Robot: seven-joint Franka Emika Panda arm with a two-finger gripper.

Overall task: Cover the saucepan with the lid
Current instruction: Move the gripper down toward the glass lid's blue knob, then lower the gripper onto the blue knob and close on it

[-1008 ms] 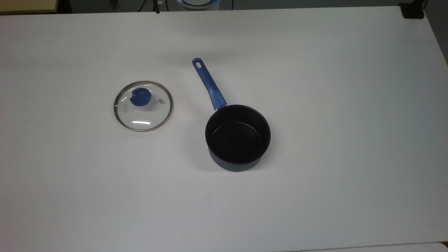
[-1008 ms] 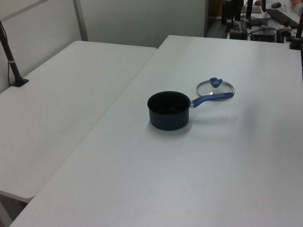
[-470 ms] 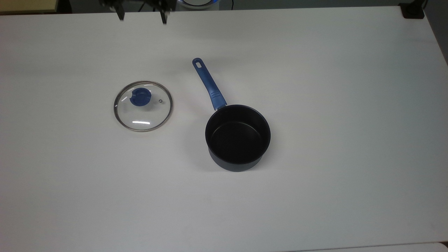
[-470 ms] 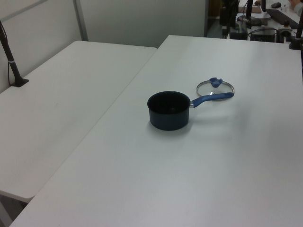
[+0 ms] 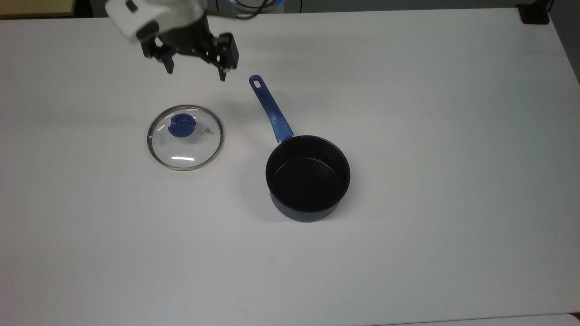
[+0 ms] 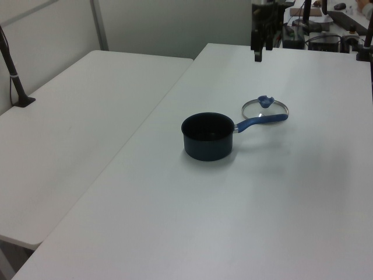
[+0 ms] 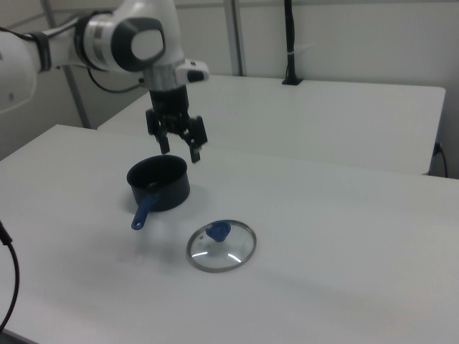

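Observation:
The gripper grabs the glass lid by its blue knob (image 6: 266, 101) next, to put the lid on the saucepan (image 6: 208, 137).
The glass lid (image 5: 185, 147) lies flat on the white table (image 5: 430, 136), its blue knob (image 5: 182, 125) upward, at the top view's left of the saucepan. The dark saucepan (image 5: 308, 179) stands upright and empty, its blue handle (image 5: 270, 108) pointing toward the top view's upper left. My gripper (image 5: 195, 74) hangs open and holds nothing, above the table beyond the lid and just left of the handle's end in the top view. In the right view the gripper (image 7: 180, 153) hovers well above the saucepan (image 7: 161, 190) and the lid (image 7: 221, 246). In the left view the gripper (image 6: 257, 53) is high behind the lid (image 6: 265, 108) and the saucepan (image 6: 208, 137).
A second white table (image 6: 76, 116) adjoins on the left view's left, with a black post (image 6: 13, 70) clamped at its edge. A black mount (image 5: 534, 13) sits at the table's far corner in the top view. Cluttered equipment (image 6: 326, 23) stands beyond the table's far end.
My arm has come in from the top view's top edge and the open gripper has moved down toward the lid. Lid and saucepan have not moved.

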